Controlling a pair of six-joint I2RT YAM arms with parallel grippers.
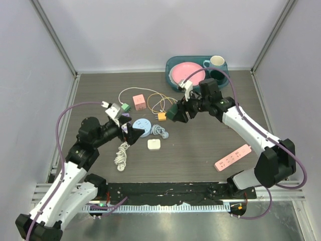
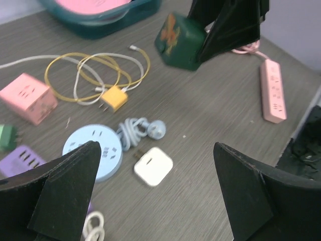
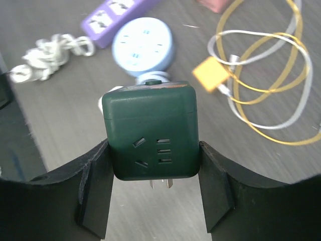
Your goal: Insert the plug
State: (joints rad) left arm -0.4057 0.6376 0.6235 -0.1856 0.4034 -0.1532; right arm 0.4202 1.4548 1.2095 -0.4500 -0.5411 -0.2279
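Observation:
The left gripper grabs the plug by its sides from its patterned side next, leaving its prongs free, so my right gripper then regrips to insert it.
My right gripper (image 1: pixel 178 113) is shut on a dark green cube plug (image 3: pixel 150 130). It holds the cube by two sides above the table, and two metal prongs show under it. The same cube (image 2: pixel 180 42) hangs at the top of the left wrist view. A round light-blue socket (image 1: pixel 142 126) lies on the table left of it, also in the right wrist view (image 3: pixel 143 46). My left gripper (image 1: pixel 131 133) is open and holds nothing. It hovers beside the blue socket (image 2: pixel 98 145), to the left of a white square charger (image 2: pixel 153 166).
A purple power strip (image 3: pixel 118 15), a pink cube socket (image 1: pixel 139 102), an orange plug (image 1: pixel 162 116) with yellow and white cables, and a coiled white cable (image 1: pixel 122 154) lie around. A pink power strip (image 1: pixel 232 157) sits front right. A teal tray (image 1: pixel 173 65) holds a pink plate and a cup (image 1: pixel 216 62) at the back.

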